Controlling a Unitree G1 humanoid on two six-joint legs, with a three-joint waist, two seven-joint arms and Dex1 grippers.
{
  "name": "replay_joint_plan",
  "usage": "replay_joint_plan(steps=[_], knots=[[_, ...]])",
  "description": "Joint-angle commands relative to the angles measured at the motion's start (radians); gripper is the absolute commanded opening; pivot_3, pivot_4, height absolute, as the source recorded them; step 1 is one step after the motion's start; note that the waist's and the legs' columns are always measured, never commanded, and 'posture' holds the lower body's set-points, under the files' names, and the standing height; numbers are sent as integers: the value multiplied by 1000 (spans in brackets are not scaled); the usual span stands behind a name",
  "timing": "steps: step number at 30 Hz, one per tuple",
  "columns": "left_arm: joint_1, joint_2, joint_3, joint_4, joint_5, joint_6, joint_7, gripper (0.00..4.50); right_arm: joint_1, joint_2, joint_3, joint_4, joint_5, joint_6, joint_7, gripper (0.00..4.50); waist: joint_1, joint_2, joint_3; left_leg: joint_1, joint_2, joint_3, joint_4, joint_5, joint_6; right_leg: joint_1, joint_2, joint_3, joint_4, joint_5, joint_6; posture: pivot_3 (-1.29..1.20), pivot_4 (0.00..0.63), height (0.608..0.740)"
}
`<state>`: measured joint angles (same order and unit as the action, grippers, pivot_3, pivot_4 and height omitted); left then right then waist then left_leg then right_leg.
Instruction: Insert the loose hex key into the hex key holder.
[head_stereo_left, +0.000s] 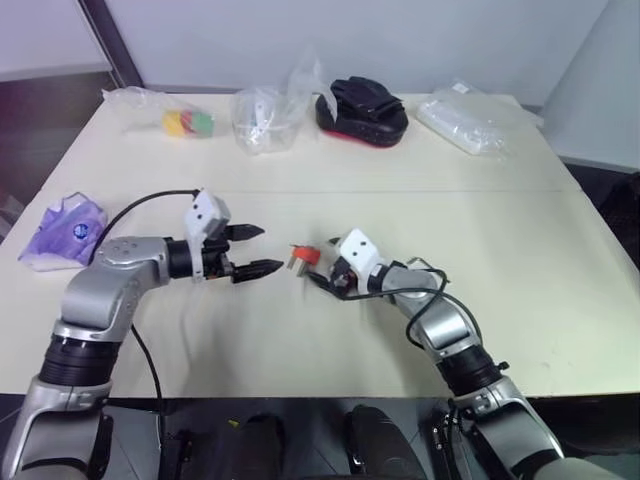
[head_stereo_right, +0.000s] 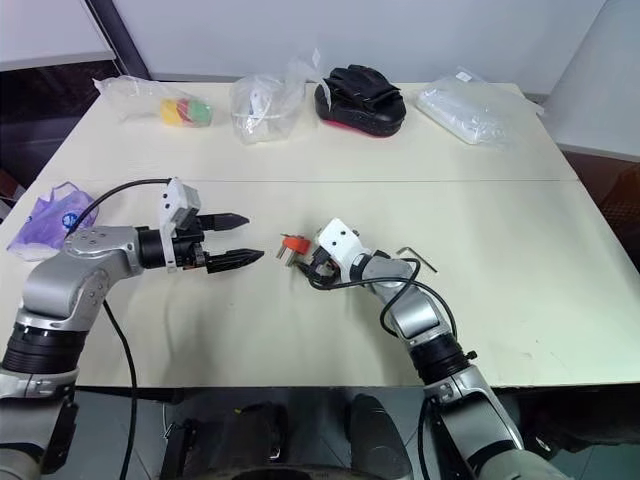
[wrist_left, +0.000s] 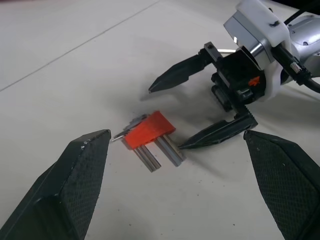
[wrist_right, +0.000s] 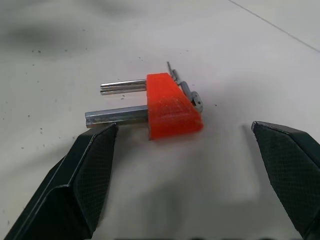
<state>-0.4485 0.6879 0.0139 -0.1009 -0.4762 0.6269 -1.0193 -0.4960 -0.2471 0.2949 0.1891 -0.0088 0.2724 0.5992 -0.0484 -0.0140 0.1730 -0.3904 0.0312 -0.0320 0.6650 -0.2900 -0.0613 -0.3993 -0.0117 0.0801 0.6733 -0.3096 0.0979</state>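
The hex key holder has metal keys sticking out from its edges, so next my left gripper needs to grab it by the flat sides of its red-orange block (wrist_left: 149, 131).
The hex key holder (head_stereo_left: 303, 258), a small red-orange block with short metal keys sticking out, lies flat on the cream table (head_stereo_left: 300, 340) near the middle. My right gripper (head_stereo_left: 320, 262) is open just to its right, the fingertips stopping short of the holder without touching it. In the right wrist view the holder (wrist_right: 170, 107) lies just beyond the open fingertips (wrist_right: 95, 160). My left gripper (head_stereo_left: 272, 249) hovers open a short way left of the holder and points at it. The loose hex key (head_stereo_right: 418, 257) lies on the table to the right of my right forearm.
Along the far edge lie a bag of coloured items (head_stereo_left: 188, 122), a crumpled clear bag (head_stereo_left: 265, 118), a black and red pad (head_stereo_left: 360, 108) and a clear packet (head_stereo_left: 465, 122). A purple pouch (head_stereo_left: 65, 232) sits at the left edge.
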Motion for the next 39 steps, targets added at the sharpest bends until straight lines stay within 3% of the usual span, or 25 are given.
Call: replay_joint_plan(steps=[1, 15, 18, 23, 24, 29, 39], knots=[[7, 9, 29, -30, -14, -14, 4, 4452, -30, 12, -5, 79, -1, -26, 15, 4500, 0, 0, 0, 0, 0, 0, 0, 0, 0, 0, 0, 0, 0, 0, 0, 0, 150, 740], [45, 22, 41, -41, -16, -23, 19, 4452, -49, 1, -7, 157, 18, -16, 140, 4500, 4, 0, 0, 1, 0, 0, 0, 0, 0, 1, -1, 0, 1, 0, 0, 0, 150, 740], [48, 20, 40, -43, -16, -27, 26, 4500, -49, 3, -8, 164, 16, -22, 142, 3656, 3, 0, 0, 1, 0, 0, 0, 0, 0, 1, -1, 0, 1, 0, 0, 0, 150, 740], [56, 16, 47, -60, -17, -26, 45, 4500, -45, 0, -12, 185, 12, -45, 147, 1108, 4, 0, 0, 2, 0, 0, 0, 0, 0, 2, -1, 0, 1, 0, 0, 0, 150, 740], [57, 18, 52, -64, -20, -23, 49, 4500, -44, 1, -11, 192, 10, -51, 146, 1006, 4, 0, 0, 2, 0, 0, 0, 0, 0, 3, -1, 0, 1, 0, 0, 0, 150, 740], [68, 22, 63, -71, -31, -18, 57, 4500, -42, -5, -16, 202, -22, -115, 88, 1007, 4, 0, 0, 4, 0, 0, 0, 0, 0, 4, -1, 0, 1, 0, 0, 0, 150, 740], [-44, -56, 17, 13, -48, -12, 23, 4500, -1, -276, -15, -67, -293, -459, -81, 1007, 29, 0, 0, -1, -3, 0, 2, 0, 0, 2, -3, 0, -1, 0, 0, 0, 150, 740]])
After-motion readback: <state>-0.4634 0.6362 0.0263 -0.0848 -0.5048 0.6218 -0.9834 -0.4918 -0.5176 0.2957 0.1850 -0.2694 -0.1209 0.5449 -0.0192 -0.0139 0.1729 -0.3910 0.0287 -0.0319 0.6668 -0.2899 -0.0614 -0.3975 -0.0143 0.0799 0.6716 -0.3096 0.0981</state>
